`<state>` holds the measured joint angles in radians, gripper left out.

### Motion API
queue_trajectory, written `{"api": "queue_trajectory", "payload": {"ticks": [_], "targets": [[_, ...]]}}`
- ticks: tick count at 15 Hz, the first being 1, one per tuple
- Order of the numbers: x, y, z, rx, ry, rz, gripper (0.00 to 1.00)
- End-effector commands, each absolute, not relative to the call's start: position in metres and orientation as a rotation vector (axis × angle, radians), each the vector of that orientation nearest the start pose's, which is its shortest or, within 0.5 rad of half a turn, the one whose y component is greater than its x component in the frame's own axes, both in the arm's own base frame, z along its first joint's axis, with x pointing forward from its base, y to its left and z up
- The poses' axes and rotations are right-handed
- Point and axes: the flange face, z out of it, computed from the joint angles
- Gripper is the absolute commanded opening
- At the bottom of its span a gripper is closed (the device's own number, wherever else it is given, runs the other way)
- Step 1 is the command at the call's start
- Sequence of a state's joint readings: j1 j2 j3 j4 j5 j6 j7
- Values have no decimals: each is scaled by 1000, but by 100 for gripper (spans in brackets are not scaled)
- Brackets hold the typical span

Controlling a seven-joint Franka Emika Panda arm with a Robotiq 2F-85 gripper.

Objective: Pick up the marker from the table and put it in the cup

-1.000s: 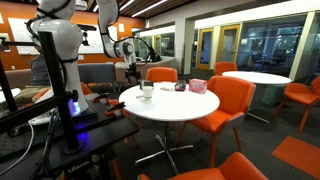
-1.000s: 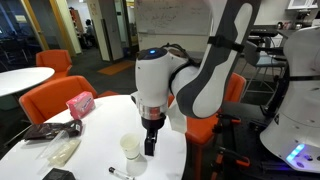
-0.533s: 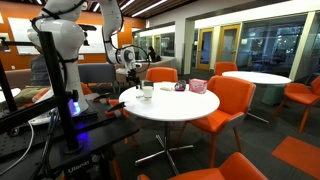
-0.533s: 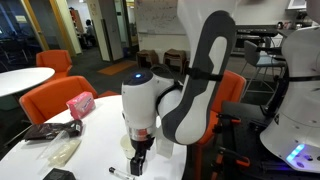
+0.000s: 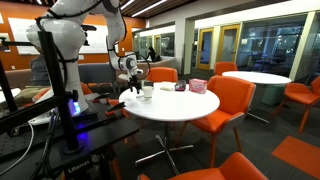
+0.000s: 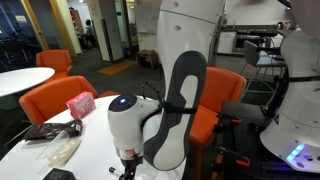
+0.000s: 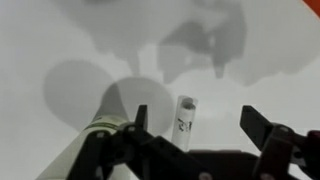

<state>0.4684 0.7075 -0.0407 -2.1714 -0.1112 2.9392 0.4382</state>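
Note:
The robot's gripper isn't ready to close on the marker [image 7: 185,115] yet and has to come down first. Its fingers are on both sides of the marker but above it, so they would miss the marker's body if they closed now.
In the wrist view the marker [image 7: 185,115] lies on the white table, a pale barrel with dark print and its end facing the camera. My gripper [image 7: 200,125] is open, its two dark fingers either side of the marker and not touching it. In an exterior view the gripper [image 6: 128,172] is low over the table at the bottom edge, and the arm hides most of the cup. In an exterior view the small pale cup [image 5: 147,94] stands on the round table just beside the gripper [image 5: 133,88].
A pink box [image 6: 80,103] stands at the table's far side and also shows in the exterior view [image 5: 198,86]. A clear plastic bag [image 6: 60,150], a dark flat item [image 6: 45,130] and a low dark bowl [image 6: 58,174] lie nearby. Orange chairs [image 5: 232,98] ring the table.
The arm has shifted a little sideways beside the cup and come down, so the open gripper now straddles the marker. The cup and other things have not moved.

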Motion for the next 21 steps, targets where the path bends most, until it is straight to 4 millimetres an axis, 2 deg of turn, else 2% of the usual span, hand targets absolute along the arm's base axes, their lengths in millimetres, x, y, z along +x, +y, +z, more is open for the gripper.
{"api": "queue_trajectory", "payload": {"ticks": [1,4,5,6,7,11,16,19,21], "targets": [[505,237,50,-3172,-145,-97,100],[514,241,35,-3173,-136,-95,99],[517,241,32,-3172,-136,-93,93],[519,242,29,-3174,-134,-92,74],[521,243,27,-3173,-133,-89,69],[524,249,23,-3168,-148,-81,38],[517,268,47,-3158,-228,-141,1],[511,284,69,-3145,-264,-183,5],[507,290,89,-3129,-278,-129,5]]}}
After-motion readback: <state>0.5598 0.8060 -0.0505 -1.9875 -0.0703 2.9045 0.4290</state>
